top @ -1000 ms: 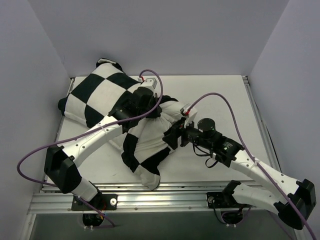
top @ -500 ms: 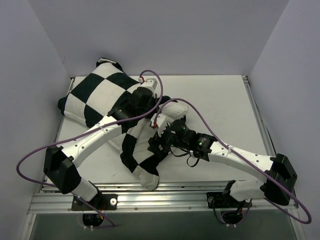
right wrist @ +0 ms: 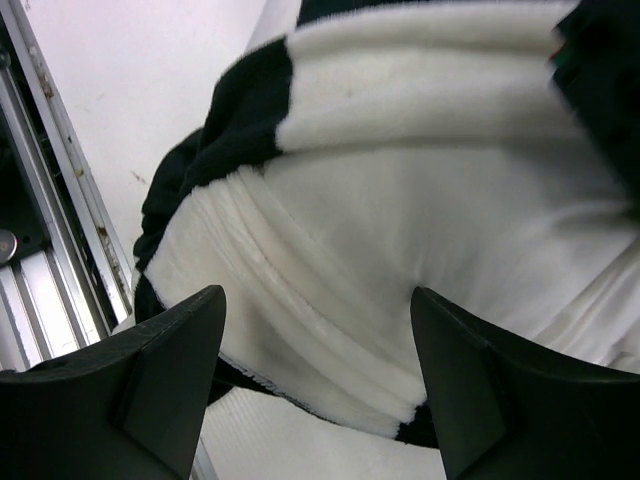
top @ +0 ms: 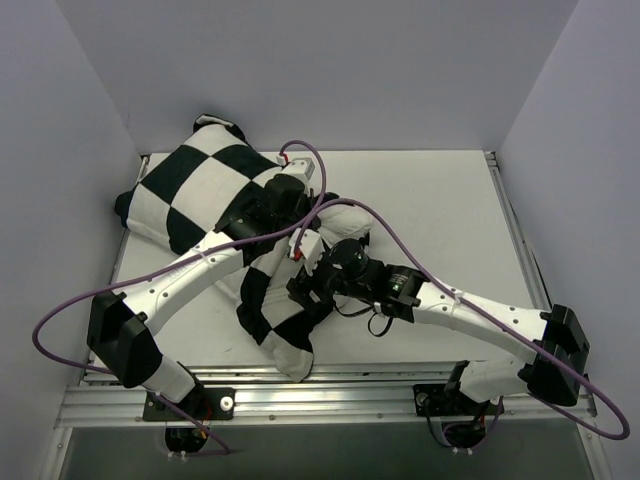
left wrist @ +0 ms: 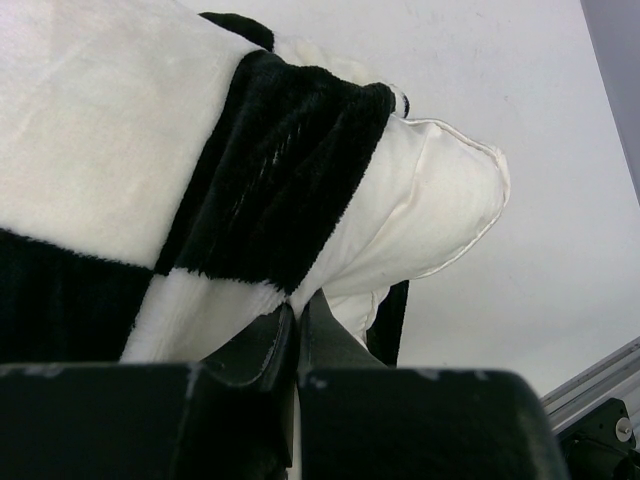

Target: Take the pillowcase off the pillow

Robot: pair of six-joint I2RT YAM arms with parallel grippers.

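Observation:
My right gripper would leave the pillowcase edge behind if I moved it sideways now, because its fingers are wide open above the white folds.
The black-and-white checkered pillowcase [top: 200,185] lies across the left of the table, bunched toward the front. A plain white corner of the pillow [top: 352,214] pokes out of its open end, and shows in the left wrist view as a smooth white corner [left wrist: 440,195] under the fuzzy pillowcase [left wrist: 100,130]. My left gripper [top: 302,226] is shut, pinching the pillowcase edge at its tips [left wrist: 297,308]. My right gripper [top: 300,288] hangs open just above the bunched pillowcase [right wrist: 400,130], folds of white fabric lying between its fingers [right wrist: 170,370].
White table surface [top: 440,190] stretches to the right of the pillow. An aluminium rail [top: 350,392] runs along the front edge, close to my right gripper [right wrist: 50,200]. Grey walls enclose the left, back and right. Purple cables [top: 400,230] arch over both arms.
My right arm has swung left and forward from beside the pillow corner to over the bunched pillowcase, its jaws a little wider. The left arm has kept its pinch and place.

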